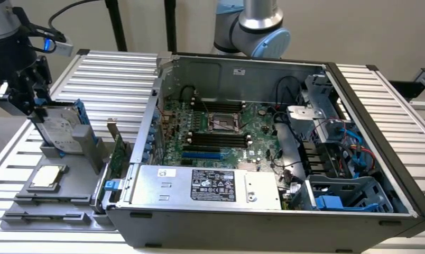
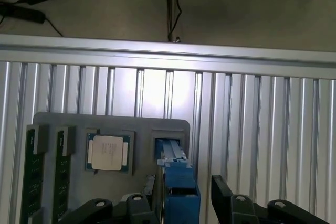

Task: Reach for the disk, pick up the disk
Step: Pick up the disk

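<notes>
My black fingers span the disk's blue bar [image 1: 81,111] and should close.
The disk [image 1: 59,125] stands on edge in a slot of a grey holder [image 1: 77,144] at the exterior view's left, showing its silver face, white label and blue rails. My gripper [image 1: 30,103] hangs over the disk's upper end, at its top corner. In the wrist view the disk's blue rail [image 2: 181,192] runs between my two black fingers [image 2: 221,192]. The gripper [image 2: 185,190] is open, with a gap on each side of the rail. It holds nothing.
A square CPU chip [image 1: 47,176] [image 2: 108,152] and RAM sticks [image 2: 34,177] sit in the grey fixture beside the disk. An open computer case [image 1: 269,132] with a silver power supply [image 1: 205,185] stands on the slatted aluminium table [image 2: 252,129]. Another arm [image 1: 258,26] rises behind.
</notes>
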You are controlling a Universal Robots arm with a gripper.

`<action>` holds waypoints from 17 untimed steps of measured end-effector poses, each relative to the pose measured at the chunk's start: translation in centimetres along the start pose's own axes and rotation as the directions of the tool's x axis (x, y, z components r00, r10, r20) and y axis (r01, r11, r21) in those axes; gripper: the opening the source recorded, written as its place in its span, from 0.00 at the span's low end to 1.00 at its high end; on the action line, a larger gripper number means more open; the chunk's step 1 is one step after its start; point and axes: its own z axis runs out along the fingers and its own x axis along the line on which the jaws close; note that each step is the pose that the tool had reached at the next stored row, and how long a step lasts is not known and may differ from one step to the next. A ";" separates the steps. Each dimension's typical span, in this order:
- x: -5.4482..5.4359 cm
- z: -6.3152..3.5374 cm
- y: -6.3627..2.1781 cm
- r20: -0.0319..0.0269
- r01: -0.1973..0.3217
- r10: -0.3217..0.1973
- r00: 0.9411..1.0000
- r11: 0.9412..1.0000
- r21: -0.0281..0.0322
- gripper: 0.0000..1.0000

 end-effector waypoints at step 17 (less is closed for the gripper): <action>0.0 0.01 -0.14 -0.001 0.000 0.000 1.000 1.000 0.001 0.54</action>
